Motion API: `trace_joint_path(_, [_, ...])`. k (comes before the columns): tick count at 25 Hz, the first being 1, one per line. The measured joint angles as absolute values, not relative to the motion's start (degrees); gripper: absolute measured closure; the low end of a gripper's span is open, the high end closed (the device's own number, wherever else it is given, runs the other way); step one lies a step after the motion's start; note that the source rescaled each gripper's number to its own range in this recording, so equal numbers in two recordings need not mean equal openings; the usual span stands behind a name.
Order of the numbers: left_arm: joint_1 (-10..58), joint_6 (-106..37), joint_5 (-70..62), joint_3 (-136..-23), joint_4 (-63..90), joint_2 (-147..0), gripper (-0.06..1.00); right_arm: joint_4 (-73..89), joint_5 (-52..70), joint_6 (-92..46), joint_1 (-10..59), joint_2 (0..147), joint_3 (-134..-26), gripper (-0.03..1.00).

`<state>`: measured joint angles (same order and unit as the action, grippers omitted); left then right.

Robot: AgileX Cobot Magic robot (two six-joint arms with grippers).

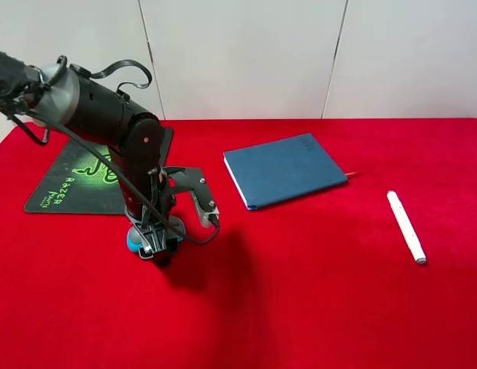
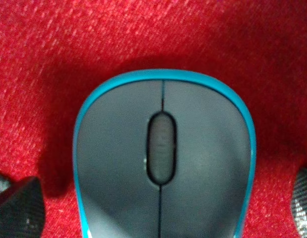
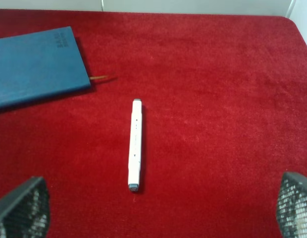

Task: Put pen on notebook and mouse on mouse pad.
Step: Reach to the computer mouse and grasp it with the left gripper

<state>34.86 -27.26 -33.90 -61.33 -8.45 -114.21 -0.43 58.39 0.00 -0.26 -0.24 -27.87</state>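
Note:
My left gripper closes now, which would catch the mouse, since its fingers sit low beside the mouse's blue sides in the left wrist view.
The mouse (image 2: 163,158), grey on top with blue sides, lies on the red cloth just in front of the mouse pad (image 1: 69,181). My left gripper (image 2: 161,210) is lowered over it and open, one finger (image 2: 17,208) on each side with a gap to the mouse. In the exterior view the arm hides most of the mouse (image 1: 133,241). The white pen (image 3: 135,145) lies on the cloth at the right, clear of the blue notebook (image 3: 37,67). My right gripper (image 3: 158,208) hangs open above and short of the pen, holding nothing.
Red cloth covers the whole table (image 1: 315,307). The notebook (image 1: 285,171) lies in the middle at the back, the pen (image 1: 406,227) to its right. A white wall stands behind the table. The right arm is outside the exterior view.

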Motion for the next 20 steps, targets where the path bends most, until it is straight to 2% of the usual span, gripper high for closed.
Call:
trace_joint_path(2, [34.86, -27.26, -33.9, -61.33, -8.4, -114.21, -0.04, -0.43, 58.39, 0.0, -0.26, -0.24, -27.87, -0.03])
trace_joint_path(4, [34.86, -27.26, -33.9, -61.33, -8.21, -114.21, 0.05, -0.43, 58.39, 0.0, -0.26, -0.24, -27.87, -0.03])
trace_joint_path(6, [34.86, -27.26, -33.9, -61.33, -7.96, -114.21, 0.22, -0.43, 58.39, 0.0, -0.26, -0.24, -27.87, -0.03])
trace_joint_path(10, [34.86, -27.26, -33.9, -61.33, -7.9, -114.21, 0.68, -0.43, 58.39, 0.0, -0.26, -0.24, -27.87, -0.03])
trace_joint_path(13, [34.86, -27.26, -33.78, -61.33, -7.9, -114.21, 0.93, -0.43, 58.39, 0.0, -0.26, -0.24, -27.87, -0.03])
trace_joint_path(20, [34.86, -27.21, -33.72, -61.33, -7.9, -114.21, 0.94, -0.43, 58.39, 0.0, -0.26, -0.24, -27.87, -0.03])
